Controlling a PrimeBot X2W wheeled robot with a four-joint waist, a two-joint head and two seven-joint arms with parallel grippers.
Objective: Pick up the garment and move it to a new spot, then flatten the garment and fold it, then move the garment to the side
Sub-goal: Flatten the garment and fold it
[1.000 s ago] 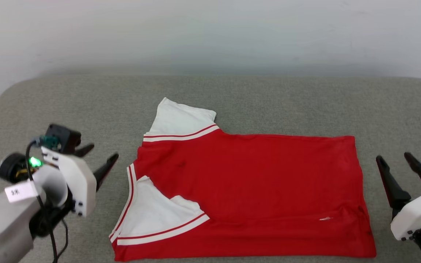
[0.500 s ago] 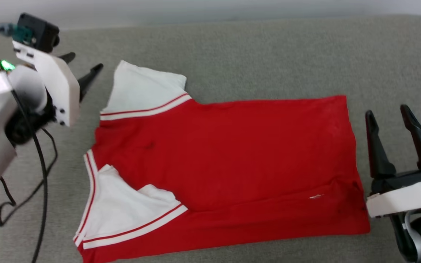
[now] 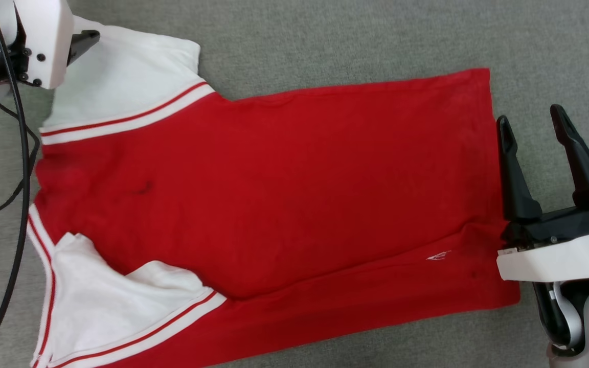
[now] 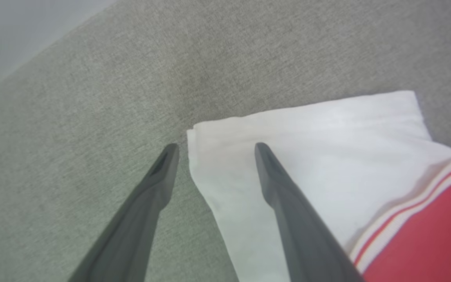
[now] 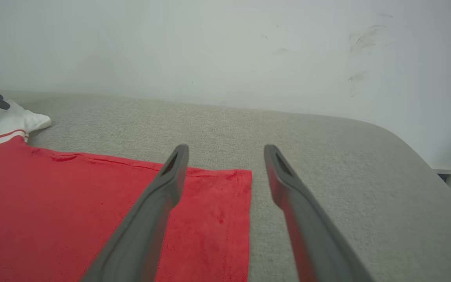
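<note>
My left gripper next grabs the white sleeve by its hem corner [image 4: 196, 136] to fold it over the red body.
The garment [image 3: 284, 194], a red jersey with white sleeves and striped trim, lies flat on the grey cushion, collar to the left and hem to the right. Its plain side faces up. My left gripper [image 3: 84, 40] hovers open at the far sleeve [image 3: 126, 76]. In the left wrist view the left gripper [image 4: 215, 148] straddles the corner of that white sleeve [image 4: 319, 133], one finger over cloth, one over cushion. My right gripper [image 3: 529, 121] stands open just past the hem. In the right wrist view the right gripper [image 5: 226, 149] straddles the far hem corner of the garment [image 5: 53, 203].
A black cable [image 3: 18, 153] hangs from my left arm over the cushion beside the collar. The grey cushion [image 3: 325, 36] reaches back to a white wall [image 5: 210, 47]. Its rounded right edge [image 5: 413, 152] drops off beyond my right gripper.
The head camera has tilted down and closer, so the whole picture shifted. My left gripper has moved from beside the collar up to the far sleeve; my right gripper has come closer to the hem.
</note>
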